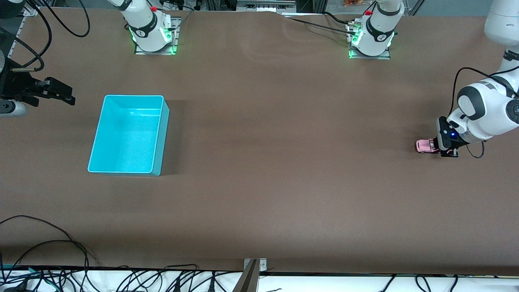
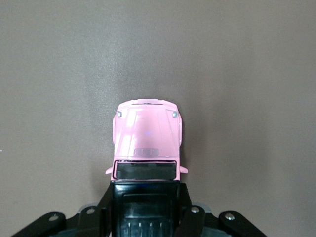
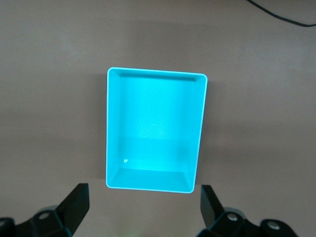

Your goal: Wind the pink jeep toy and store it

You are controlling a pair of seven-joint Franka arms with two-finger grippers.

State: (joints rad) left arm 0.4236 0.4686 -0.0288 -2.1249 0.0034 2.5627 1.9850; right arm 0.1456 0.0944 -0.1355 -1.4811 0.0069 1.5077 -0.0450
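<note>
My left gripper should open now, because the pink jeep toy (image 1: 425,145) (image 2: 146,134) stands low on the brown table.
The pink jeep toy (image 1: 425,145) rests on the brown table at the left arm's end. My left gripper (image 1: 445,149) is shut on its rear part. In the left wrist view the pink hood of the jeep toy (image 2: 146,134) sticks out ahead of my left gripper (image 2: 144,205), whose black fingers (image 2: 104,205) press on both sides of the black roof. My right gripper (image 1: 61,92) hangs open at the right arm's end of the table, beside the turquoise bin (image 1: 134,96). Seen from the right wrist, the right gripper (image 3: 144,207) holds nothing and the bin (image 3: 157,73) is empty.
Cables (image 1: 48,243) trail over the table's edge nearest the front camera. The two arm bases (image 1: 154,36) stand along the table edge farthest from that camera.
</note>
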